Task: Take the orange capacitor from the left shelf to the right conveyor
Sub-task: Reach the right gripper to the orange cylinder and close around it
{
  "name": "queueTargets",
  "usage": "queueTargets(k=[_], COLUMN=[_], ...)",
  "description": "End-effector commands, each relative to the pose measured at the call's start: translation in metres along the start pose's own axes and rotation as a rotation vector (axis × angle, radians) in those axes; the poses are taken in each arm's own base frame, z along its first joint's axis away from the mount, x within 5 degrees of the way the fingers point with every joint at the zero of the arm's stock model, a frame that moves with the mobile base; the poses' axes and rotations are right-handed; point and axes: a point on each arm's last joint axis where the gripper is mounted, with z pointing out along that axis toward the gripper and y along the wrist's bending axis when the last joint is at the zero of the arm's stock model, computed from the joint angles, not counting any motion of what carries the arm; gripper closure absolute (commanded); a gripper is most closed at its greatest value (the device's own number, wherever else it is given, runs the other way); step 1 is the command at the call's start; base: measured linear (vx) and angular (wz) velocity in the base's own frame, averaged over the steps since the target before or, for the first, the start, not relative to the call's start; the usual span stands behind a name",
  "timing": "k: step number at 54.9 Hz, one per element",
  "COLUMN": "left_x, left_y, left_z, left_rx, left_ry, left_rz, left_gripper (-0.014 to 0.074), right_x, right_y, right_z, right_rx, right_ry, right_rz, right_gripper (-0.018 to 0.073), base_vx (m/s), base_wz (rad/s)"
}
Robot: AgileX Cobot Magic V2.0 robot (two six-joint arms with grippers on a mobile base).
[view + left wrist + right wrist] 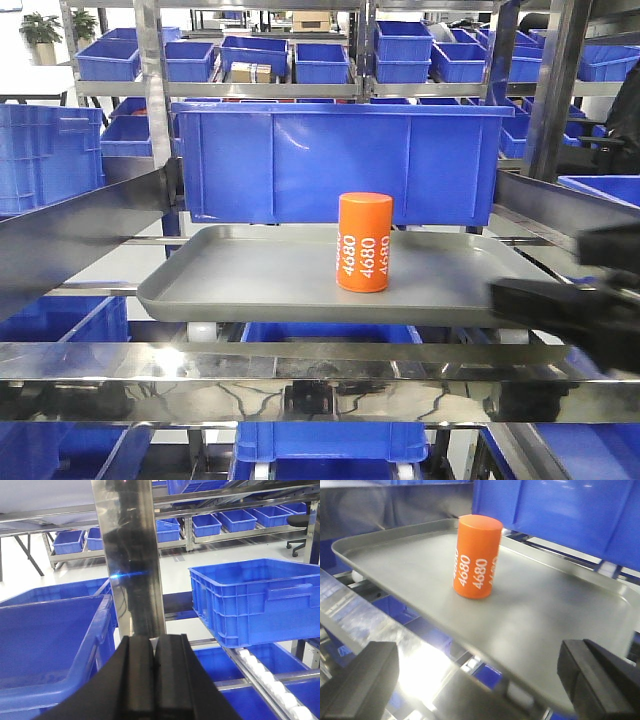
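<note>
My right gripper is going to take the orange capacitor by its cylindrical body, so that it can carry the capacitor to the right conveyor.
The orange capacitor stands upright on the grey tray of the left shelf, marked "4680" in white. In the right wrist view the capacitor is ahead of my right gripper, beyond the tray's near rim. That gripper is open and empty, its jaws wide apart. In the front view the right gripper is a dark blur at the tray's right edge, apart from the capacitor. My left gripper is shut and empty, facing a steel post. The right conveyor is out of view.
A big blue bin stands right behind the tray. A shiny steel rail crosses in front below the tray, and slanted steel rails flank it. More blue bins sit on roller racks round the left gripper.
</note>
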Motion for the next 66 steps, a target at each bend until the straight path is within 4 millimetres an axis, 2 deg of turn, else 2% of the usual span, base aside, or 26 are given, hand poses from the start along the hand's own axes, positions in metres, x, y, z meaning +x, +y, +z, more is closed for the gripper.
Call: queueTargets(k=[1,7,14,31,46,66], left_x=[0.003,0.003,0.003,0.003,0.003,0.003], left_y=[0.0,0.0,0.0,0.0,0.0,0.0], left_z=[0.001,0.001,0.001,0.001,0.001,0.001], left_rx=[-0.001,-0.001,-0.001,-0.001,-0.001,-0.001], left_ry=[-0.063,-0.063,-0.063,-0.063,-0.063,-0.063], left_rz=[-0.005,-0.005,-0.005,-0.005,-0.005,-0.005], left_gripper=[0.0602,0.0602,0.0602,0.0602,0.0602,0.0602], right_x=[-0.023,-0.035,-0.045,-0.059,-0.056,-0.053], right_y=[-0.002,0.001,-0.007,-0.015,-0.022,-0.018], right_z=[0.009,0.033,0.058,0.097,0.12,0.134], right_rx=[0.047,0.026,0.02,-0.04,-0.046,-0.14], right_ry=[-0.084,-0.095,-0.121,-0.145,-0.15,-0.16], right_rz=[-0.015,0.009,0.093,0.169,0.203,0.217], right_gripper=[-0.0131,-0.0131,-0.013,-0.0128,-0.0124,-0.0097], base_vx=[0.0,0.0,0.0,0.0,0.0,0.0], base_wz=[0.0,0.0,0.0,0.0,0.0,0.0])
